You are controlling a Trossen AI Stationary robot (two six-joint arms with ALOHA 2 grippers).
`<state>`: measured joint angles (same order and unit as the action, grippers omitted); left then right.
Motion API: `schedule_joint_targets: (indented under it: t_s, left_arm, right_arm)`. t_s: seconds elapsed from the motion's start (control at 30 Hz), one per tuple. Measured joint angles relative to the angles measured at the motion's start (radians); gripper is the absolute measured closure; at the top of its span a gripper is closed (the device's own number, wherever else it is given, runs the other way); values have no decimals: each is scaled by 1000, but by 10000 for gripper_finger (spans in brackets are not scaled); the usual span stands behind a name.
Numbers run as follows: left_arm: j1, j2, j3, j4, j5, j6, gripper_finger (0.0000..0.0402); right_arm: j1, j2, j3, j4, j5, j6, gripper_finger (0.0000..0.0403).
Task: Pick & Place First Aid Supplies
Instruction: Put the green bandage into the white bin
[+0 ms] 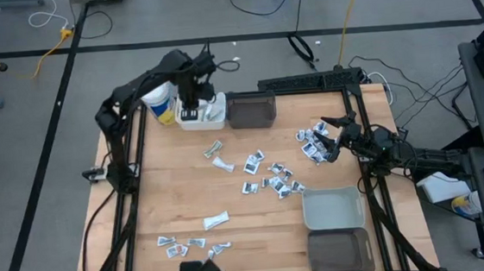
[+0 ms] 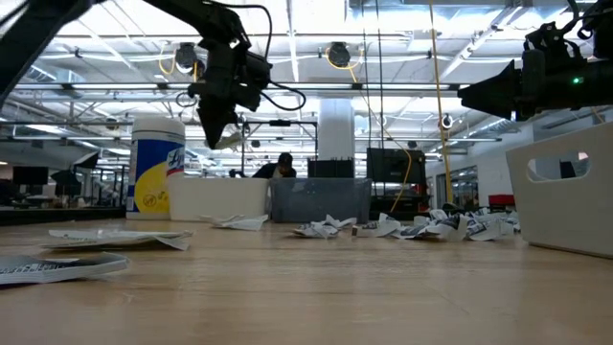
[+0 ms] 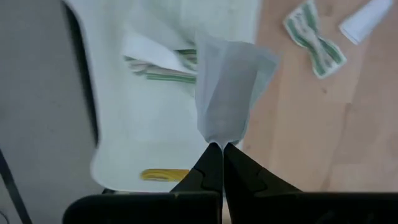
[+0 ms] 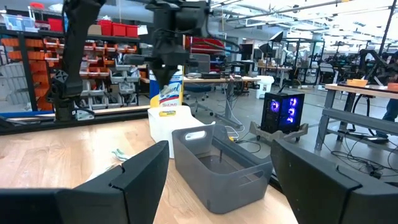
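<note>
The white sachet's lower end [image 3: 238,55] hangs above the white bin's rim [image 3: 257,28]. My left gripper should lower the sachet about 9 cm, into the bin, before it releases it.
My left gripper [image 3: 222,149] is shut on a white sachet [image 3: 230,87], one of the first aid supplies, and points down over the white bin [image 1: 201,113] at the table's far left. That bin [image 3: 149,124] has a few packets [image 3: 158,62] lying in it. More packets [image 1: 267,177] lie flat and scattered on the wood at mid-table. My right gripper [image 1: 331,140] waits open and level at the right edge, beside a heap of packets [image 1: 312,143]. My left gripper pinches one narrow end of the sachet [image 3: 219,138] between its two fingertips, coming from above and pointing down. The sachet hangs below the fingers, lifted clear, above the white bin's inside.
A canister with a yellow band [image 1: 160,103] stands left of the white bin, and a dark grey bin [image 1: 251,110] right of it. A light grey bin [image 1: 332,208] and a dark bin [image 1: 340,251] stand at the near right. More packets [image 1: 190,242] lie near the front edge.
</note>
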<state>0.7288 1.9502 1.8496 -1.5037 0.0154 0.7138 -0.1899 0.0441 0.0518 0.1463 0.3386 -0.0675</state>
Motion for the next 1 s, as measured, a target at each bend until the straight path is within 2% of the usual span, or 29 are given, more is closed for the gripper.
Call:
schedule_joint_targets:
  t_s: [0.27, 0.67, 1.0]
  left_arm:
    - [51, 98, 138, -19, -2, 18, 401]
    - [57, 272, 128, -2, -26, 16, 401]
    - [54, 317, 128, 36, -17, 14, 401]
  right_arm:
    - [0, 0, 0, 0, 0, 0, 124]
    - [0, 0, 0, 0, 0, 0, 124]
    - [0, 0, 0, 0, 0, 0, 124]
